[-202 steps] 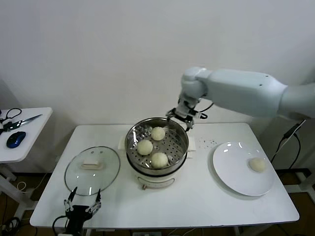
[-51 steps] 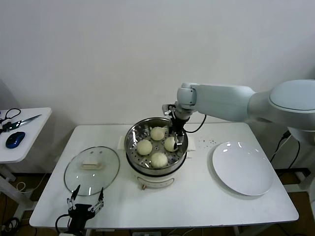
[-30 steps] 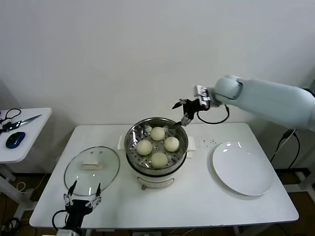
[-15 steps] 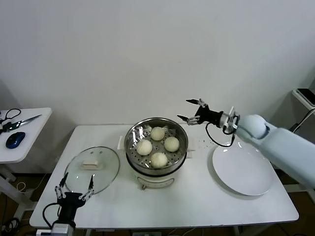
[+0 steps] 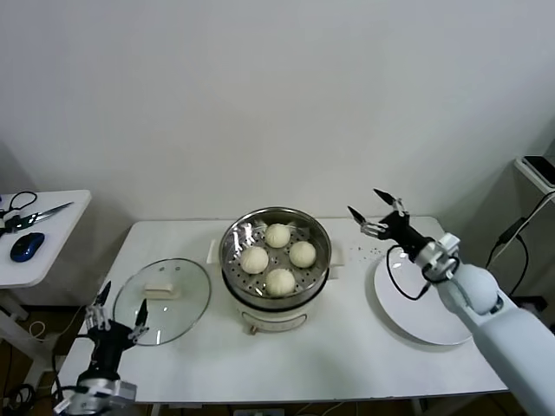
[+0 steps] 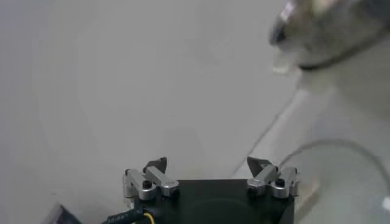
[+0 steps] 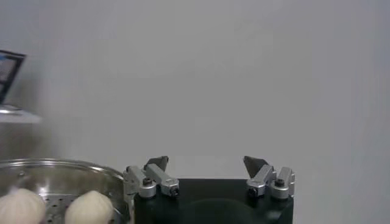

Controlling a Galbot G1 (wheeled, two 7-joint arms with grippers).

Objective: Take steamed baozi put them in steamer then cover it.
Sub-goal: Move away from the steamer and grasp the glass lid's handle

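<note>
I will grab the cover with my left gripper by its narrow white handle (image 5: pixel 161 291) next, because the cover's wide glass disc (image 5: pixel 179 317) is flat on the tabletop.
Four cream-white baozi (image 5: pixel 279 256) lie in the shiny steel steamer (image 5: pixel 319 229) on its white pot base at the table's middle. Two of them show in the right wrist view (image 7: pixel 88 207) inside the steamer's rim (image 7: pixel 61 164). The glass cover (image 5: pixel 163 299) with a white handle lies flat on the table to the left of the steamer. My right gripper (image 5: pixel 376 211) is open and empty, in the air between the steamer and the white plate (image 5: pixel 429 308). My left gripper (image 5: pixel 115 310) is open and empty at the table's front left edge, just beside the cover.
A side table (image 5: pixel 54 217) at the far left holds scissors (image 5: pixel 35 215) and a blue mouse (image 5: pixel 27 243). The white plate on the right holds nothing. The white wall stands close behind the table.
The last baozi went from the plate into the steamer. My right gripper let go of it and drew back to the right, towards the plate. My left gripper shifted left and rose slightly.
</note>
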